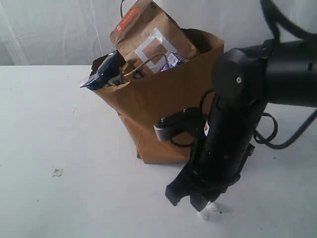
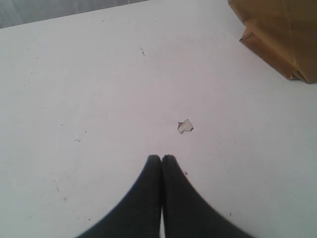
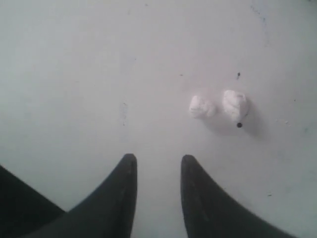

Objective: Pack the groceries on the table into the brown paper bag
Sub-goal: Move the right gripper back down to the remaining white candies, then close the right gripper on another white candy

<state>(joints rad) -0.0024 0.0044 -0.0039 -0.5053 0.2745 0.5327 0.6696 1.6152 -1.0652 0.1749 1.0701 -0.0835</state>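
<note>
My right gripper grabs the small white lump by its rounded body next, to pack the lump into the brown paper bag.
The brown paper bag stands in the middle of the white table. A kraft pouch with an orange strip sticks out of its top. A dark printed packet pokes over its left rim, and a small blue-white item peeks out beside the pouch. My right gripper points down at the table in front of the bag, open with nothing between its fingers. My left gripper hangs shut and empty over bare table, with the bag's bottom corner off to one side.
Two small white lumps lie on the table just beyond the right gripper. Two white lumps show under that gripper in the exterior view. A small torn scrap lies ahead of the left gripper.
</note>
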